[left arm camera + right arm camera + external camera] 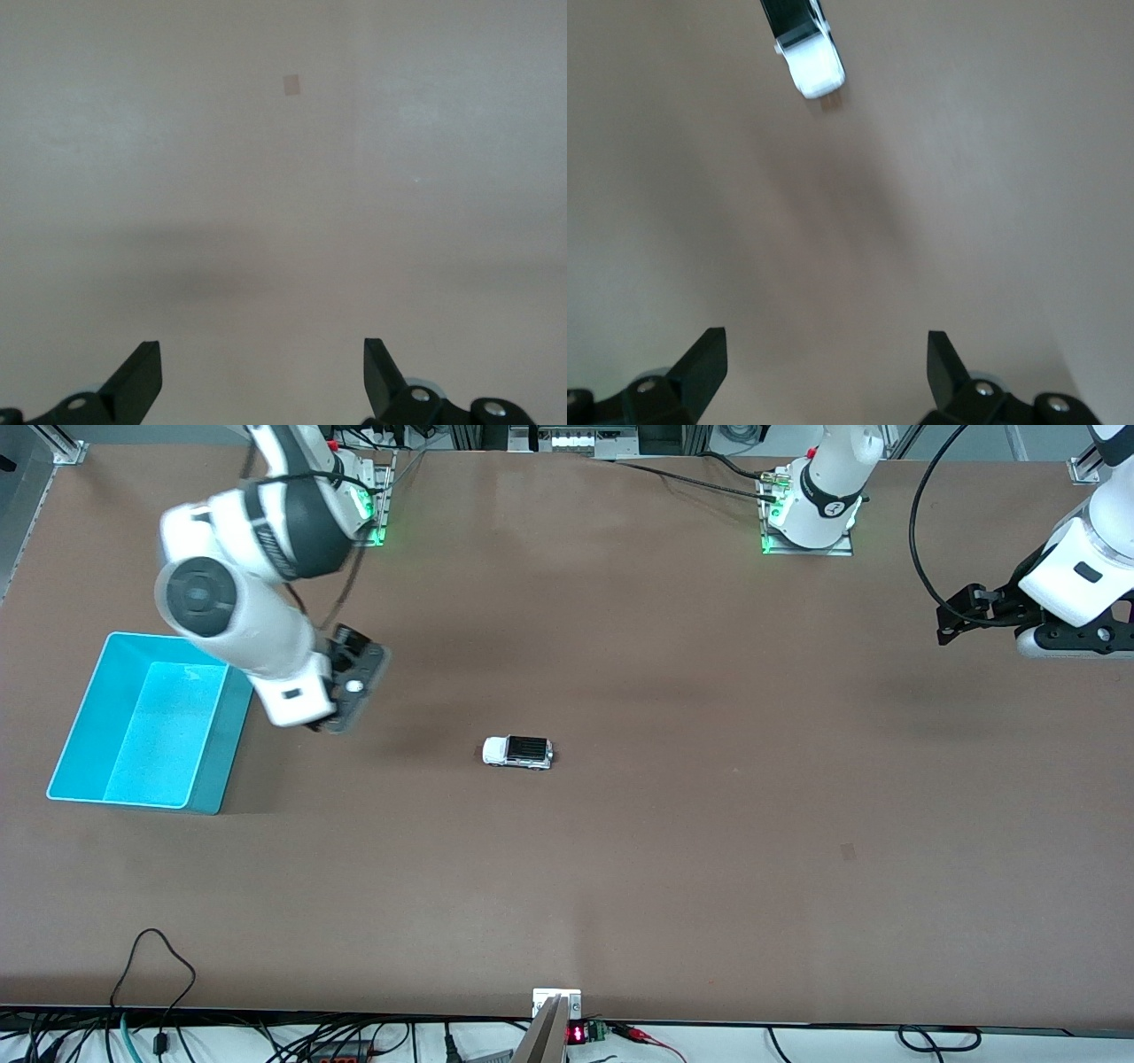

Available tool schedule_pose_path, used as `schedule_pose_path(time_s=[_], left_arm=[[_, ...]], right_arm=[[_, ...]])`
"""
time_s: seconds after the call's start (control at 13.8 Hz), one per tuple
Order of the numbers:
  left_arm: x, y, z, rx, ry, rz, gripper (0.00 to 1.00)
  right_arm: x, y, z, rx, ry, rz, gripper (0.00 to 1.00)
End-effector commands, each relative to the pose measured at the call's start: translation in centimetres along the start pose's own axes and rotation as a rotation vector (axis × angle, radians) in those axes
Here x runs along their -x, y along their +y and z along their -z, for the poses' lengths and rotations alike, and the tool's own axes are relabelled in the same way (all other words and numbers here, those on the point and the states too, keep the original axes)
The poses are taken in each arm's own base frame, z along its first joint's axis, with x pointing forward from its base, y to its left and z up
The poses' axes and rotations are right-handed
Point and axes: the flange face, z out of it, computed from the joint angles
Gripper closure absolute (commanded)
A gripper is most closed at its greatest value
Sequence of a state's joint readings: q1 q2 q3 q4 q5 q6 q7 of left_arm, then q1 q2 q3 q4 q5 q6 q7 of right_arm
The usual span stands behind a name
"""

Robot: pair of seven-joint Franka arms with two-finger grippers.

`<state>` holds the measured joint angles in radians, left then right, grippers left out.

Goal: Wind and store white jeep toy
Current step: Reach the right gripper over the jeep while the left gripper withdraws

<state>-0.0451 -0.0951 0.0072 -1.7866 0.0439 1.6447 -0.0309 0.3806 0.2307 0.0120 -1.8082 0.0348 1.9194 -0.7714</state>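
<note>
My right gripper grabs the white jeep toy by the sides under its black roof (526,753) (796,22) next, to store the toy in the turquoise bin.
The white jeep toy (518,751), tiny with a black roof, stands on the brown table near its middle. It also shows in the right wrist view (806,46). My right gripper (347,707) hangs open and empty over the table between the turquoise bin (115,803) and the jeep; its open fingers show in the right wrist view (826,354) with bare table between them. My left gripper (952,620) waits open and empty over the left arm's end of the table, and its wrist view (261,359) shows only bare table.
The turquoise bin is empty and stands at the right arm's end of the table. A small pale patch (848,851) marks the tabletop, and it also shows in the left wrist view (291,84). Cables (159,974) run along the table edge nearest the front camera.
</note>
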Motion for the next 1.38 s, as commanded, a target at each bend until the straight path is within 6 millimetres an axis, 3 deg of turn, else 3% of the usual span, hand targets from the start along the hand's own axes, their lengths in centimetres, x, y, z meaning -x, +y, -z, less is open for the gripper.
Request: schedule_pose_path(time_s=[0.0, 0.22, 0.51, 0.65, 1.02, 1.31], left_arm=[[-0.3, 0.1, 0.5, -0.004, -0.01, -0.003, 0.0], [-0.3, 0.1, 0.5, -0.002, -0.012, -0.034, 0.0], [-0.3, -0.1, 0.2, -0.002, -0.025, -0.039, 0.0], [-0.5, -0.5, 0.0, 0.0, -0.027, -0.031, 0.0], [-0.4, -0.3, 0.1, -0.002, -0.029, -0.034, 0.0], [-0.4, -0.1, 1.0, -0.002, -0.012, -0.039, 0.0]], right_arm=[[-3.5, -1.2, -3.0, 0.019, 0.03, 0.084, 0.0], [-7.4, -2.9, -7.0, 0.05, 0.05, 0.244, 0.0], [-10.4, -3.6, -11.4, 0.079, 0.107, 0.115, 0.0], [-12.9, -5.5, -13.5, 0.076, 0.172, 0.079, 0.0], [-15.8, -6.7, -16.9, 0.135, 0.265, 0.065, 0.0], [-16.7, -7.4, -19.5, 0.159, 0.291, 0.069, 0.0]])
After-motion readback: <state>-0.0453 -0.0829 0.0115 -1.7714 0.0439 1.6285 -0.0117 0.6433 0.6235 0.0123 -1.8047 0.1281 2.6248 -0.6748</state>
